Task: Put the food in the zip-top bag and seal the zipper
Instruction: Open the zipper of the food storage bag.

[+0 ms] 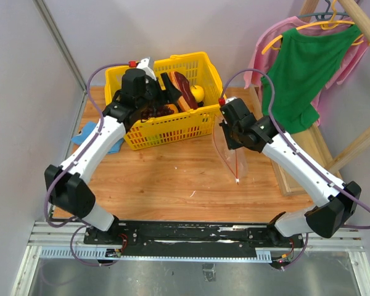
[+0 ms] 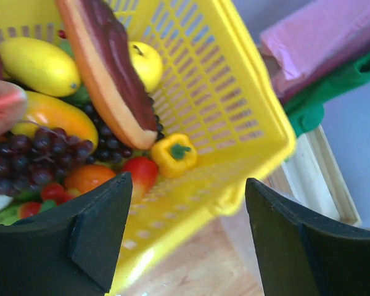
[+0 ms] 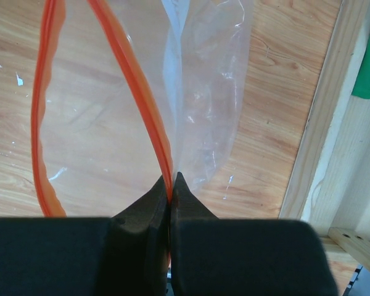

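Next, my left gripper will grab the long brown-and-tan piece near its end away from the yellow pepper point(image 1: 178, 79), leaving the piece's other end free to enter the zip-top bag point(image 1: 231, 154).
The food lies in a yellow lattice basket point(image 1: 172, 126). In the left wrist view I see a red watermelon slice point(image 2: 3, 108), a yellow oval fruit point(image 2: 40, 65) and dark purple grapes point(image 2: 24, 160) inside the basket point(image 2: 259, 111). My left gripper point(image 2: 188, 191) is open and empty, over the basket's rim; in the top view it point(image 1: 155, 103) is above the basket. My right gripper point(image 3: 171, 179) is shut on the red-orange zipper point(image 3: 132, 86) of the clear zip-top bag point(image 3: 209, 92). The bag point(image 1: 231, 154) hangs open just right of the basket.
The basket also holds a long brown-and-tan piece point(image 2: 108, 68), a yellow pepper point(image 2: 172, 154) and a tomato point(image 2: 89, 177). A wooden frame point(image 1: 308, 154) with green and pink clothes point(image 1: 308, 68) stands at right. A blue cloth point(image 1: 86, 132) lies left of the basket.
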You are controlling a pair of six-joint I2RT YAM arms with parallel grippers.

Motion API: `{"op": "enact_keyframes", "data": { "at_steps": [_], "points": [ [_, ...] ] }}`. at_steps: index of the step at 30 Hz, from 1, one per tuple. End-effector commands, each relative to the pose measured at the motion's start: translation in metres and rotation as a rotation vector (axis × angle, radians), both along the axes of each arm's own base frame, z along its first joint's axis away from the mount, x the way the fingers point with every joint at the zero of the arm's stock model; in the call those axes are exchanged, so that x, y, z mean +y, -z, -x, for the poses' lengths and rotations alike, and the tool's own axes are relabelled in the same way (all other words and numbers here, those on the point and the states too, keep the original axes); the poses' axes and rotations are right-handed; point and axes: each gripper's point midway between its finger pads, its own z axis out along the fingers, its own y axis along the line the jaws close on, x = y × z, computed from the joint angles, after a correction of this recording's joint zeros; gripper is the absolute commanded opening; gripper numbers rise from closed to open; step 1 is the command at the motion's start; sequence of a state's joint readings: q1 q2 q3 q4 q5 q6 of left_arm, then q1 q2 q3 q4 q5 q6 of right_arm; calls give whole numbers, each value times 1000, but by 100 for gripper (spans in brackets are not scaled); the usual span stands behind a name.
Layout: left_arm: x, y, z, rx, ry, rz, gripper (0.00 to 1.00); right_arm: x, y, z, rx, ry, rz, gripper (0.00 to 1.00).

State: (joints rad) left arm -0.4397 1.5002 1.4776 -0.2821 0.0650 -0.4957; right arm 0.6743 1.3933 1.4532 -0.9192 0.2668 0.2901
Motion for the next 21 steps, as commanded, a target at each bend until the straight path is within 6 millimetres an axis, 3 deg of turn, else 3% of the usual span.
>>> {"op": "enact_keyframes", "data": {
  "at_steps": [1, 5, 13, 21],
  "points": [
    [20, -1, -46, -57, 22, 42, 78, 1, -3, -9, -33, 12, -21, 1],
    [33, 21, -89, -10, 29, 120, 78, 0, -4, -14, -39, 36, -16, 1],
    [17, 67, -145, 42, 56, 117, 77, 0, 1, -15, -30, 16, 7, 1],
    [17, 86, -193, 23, -13, 105, 76, 3, 9, -12, -12, -3, -2, 1]
  ]
}}
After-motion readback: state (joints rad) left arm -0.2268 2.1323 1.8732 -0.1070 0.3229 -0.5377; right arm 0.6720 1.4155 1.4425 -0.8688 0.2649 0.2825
